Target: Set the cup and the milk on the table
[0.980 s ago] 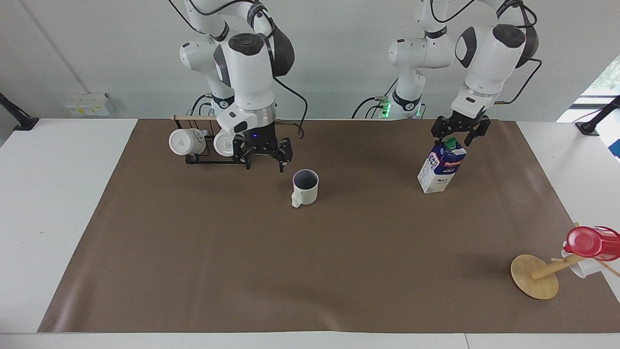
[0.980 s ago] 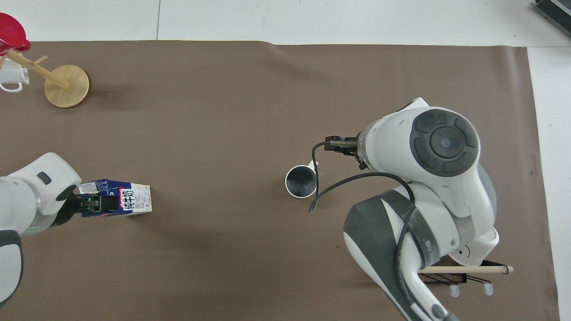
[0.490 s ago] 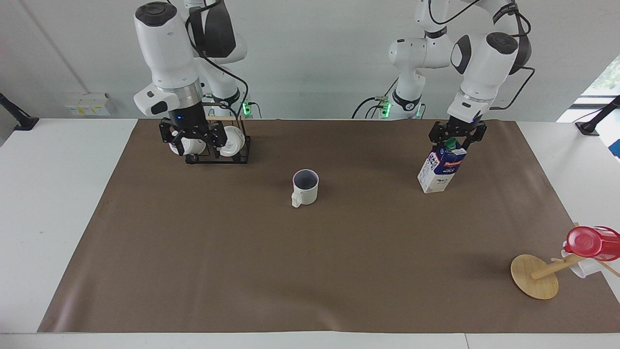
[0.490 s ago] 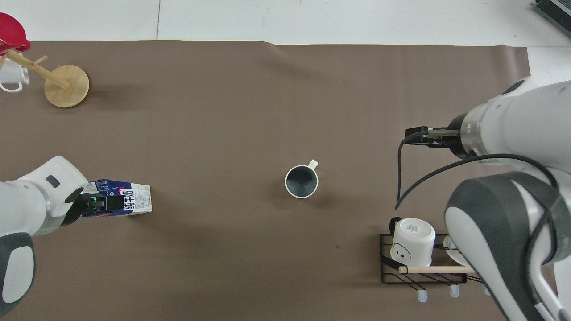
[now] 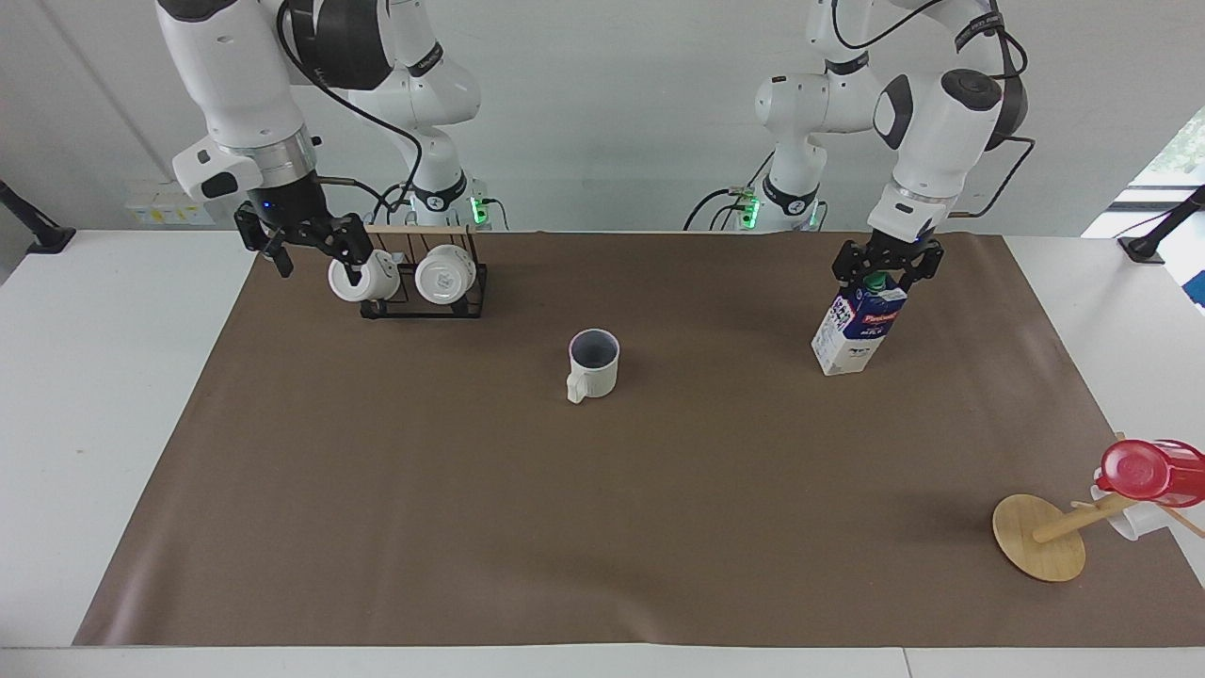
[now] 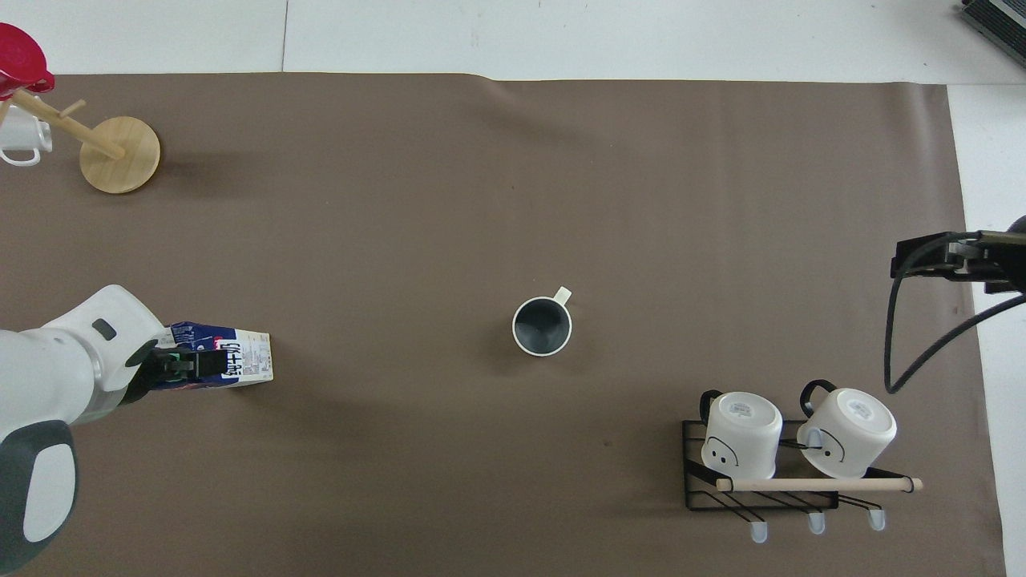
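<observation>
I need to close my left gripper on the milk carton now. The gripper's fingers reach down beside the blue upper part of the carton.
The cream-white cup (image 5: 593, 363) (image 6: 543, 325) stands upright on the brown mat of the table (image 5: 602, 527), near its middle, with nothing touching it. The blue-and-white milk (image 5: 857, 330) (image 6: 232, 362) stands on the mat toward the left arm's end. My left gripper (image 5: 883, 267) (image 6: 178, 366) is open right over the carton's top, its fingers on either side of the green cap. My right gripper (image 5: 318, 264) (image 6: 923, 258) hangs open and empty in the air over the mat's edge at the right arm's end, beside the mug rack.
A black wire rack (image 5: 424, 303) (image 6: 761, 490) holding two white mugs stands close to the robots at the right arm's end. A wooden stand (image 5: 1038, 537) (image 6: 120, 154) with a red mug on it stands at the left arm's end, away from the robots.
The right arm has swung away from beside the cup, past the rack, up toward its own end of the table. The left gripper has barely shifted above the milk.
</observation>
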